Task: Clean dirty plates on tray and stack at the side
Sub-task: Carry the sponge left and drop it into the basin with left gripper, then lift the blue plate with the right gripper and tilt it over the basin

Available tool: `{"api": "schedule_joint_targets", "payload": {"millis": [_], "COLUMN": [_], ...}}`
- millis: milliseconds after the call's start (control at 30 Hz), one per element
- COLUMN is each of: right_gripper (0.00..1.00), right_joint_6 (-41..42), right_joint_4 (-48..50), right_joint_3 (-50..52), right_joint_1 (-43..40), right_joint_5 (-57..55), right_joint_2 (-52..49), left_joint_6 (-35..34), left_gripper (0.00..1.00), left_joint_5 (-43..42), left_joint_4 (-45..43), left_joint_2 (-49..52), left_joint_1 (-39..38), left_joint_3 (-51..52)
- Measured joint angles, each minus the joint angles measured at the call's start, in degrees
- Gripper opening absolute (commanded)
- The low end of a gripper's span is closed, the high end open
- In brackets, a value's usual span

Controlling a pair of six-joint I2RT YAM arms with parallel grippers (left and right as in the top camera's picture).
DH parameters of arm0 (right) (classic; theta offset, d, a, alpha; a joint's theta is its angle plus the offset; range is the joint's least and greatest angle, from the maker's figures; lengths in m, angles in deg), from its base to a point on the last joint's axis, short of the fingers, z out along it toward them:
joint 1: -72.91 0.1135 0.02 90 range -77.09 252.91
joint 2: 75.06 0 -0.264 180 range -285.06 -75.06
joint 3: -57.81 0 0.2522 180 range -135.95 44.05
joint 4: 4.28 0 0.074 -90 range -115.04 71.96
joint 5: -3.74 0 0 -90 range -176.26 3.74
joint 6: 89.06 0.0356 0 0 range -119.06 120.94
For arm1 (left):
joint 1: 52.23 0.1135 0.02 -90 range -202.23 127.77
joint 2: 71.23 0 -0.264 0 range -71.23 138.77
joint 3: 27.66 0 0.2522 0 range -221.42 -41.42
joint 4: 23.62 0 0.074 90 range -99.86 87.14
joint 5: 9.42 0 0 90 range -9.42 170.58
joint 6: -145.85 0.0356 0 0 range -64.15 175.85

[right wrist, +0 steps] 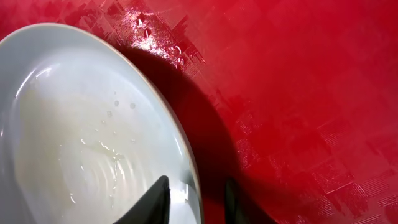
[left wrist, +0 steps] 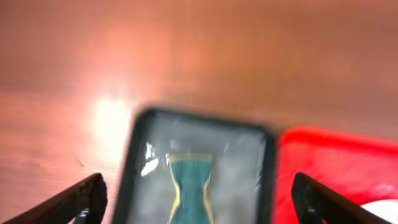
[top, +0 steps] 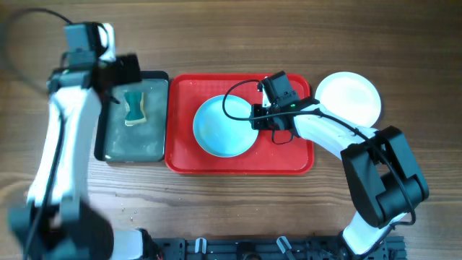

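I should close my right gripper, and it would hold the plate's rim [top: 255, 125] [right wrist: 197, 189], as one finger is inside the plate and the other beside its outer side.
A light turquoise plate [top: 225, 126] lies in the red tray [top: 289, 155], left of its middle. A white plate [top: 348, 97] rests on the table to the tray's right. My right gripper [top: 261, 119] is at the turquoise plate's right rim. In the right wrist view its fingers straddle the rim of the wet plate [right wrist: 81, 137], with a small gap on each side, so the right gripper [right wrist: 196, 202] is open. My left gripper [top: 119, 81] hovers over the far left of a black tray. Its fingers [left wrist: 93, 196] are spread wide and hold nothing.
The black tray [top: 137, 141] stands just left of the red tray and holds water and a teal-and-yellow sponge [top: 136, 105]. The left wrist view is blurred, with the sponge [left wrist: 189, 186] lying below the open fingers. Bare wooden table surrounds both trays.
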Motion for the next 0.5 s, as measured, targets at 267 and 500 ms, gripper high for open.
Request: {"api": "schedule_joint_targets", "payload": {"millis": [267, 500], "right_gripper": [0.04, 0.04], "right_joint_6": [0.00, -1.70], "right_joint_4": [-0.07, -16.11], "right_joint_3": [0.07, -13.97], "right_joint_1": [0.00, -0.04], "right_joint_5": [-0.24, -4.61], "right_joint_2": [0.00, -0.24], "left_joint_6": [-1.14, -1.53], "left_gripper": [1.00, 1.00], "left_joint_5": [0.02, 0.00], "left_joint_4": [-0.15, -0.02], "left_joint_2": [-13.70, -13.70], "left_joint_1": [0.00, 0.00], "left_joint_3": [-1.38, -1.38]}}
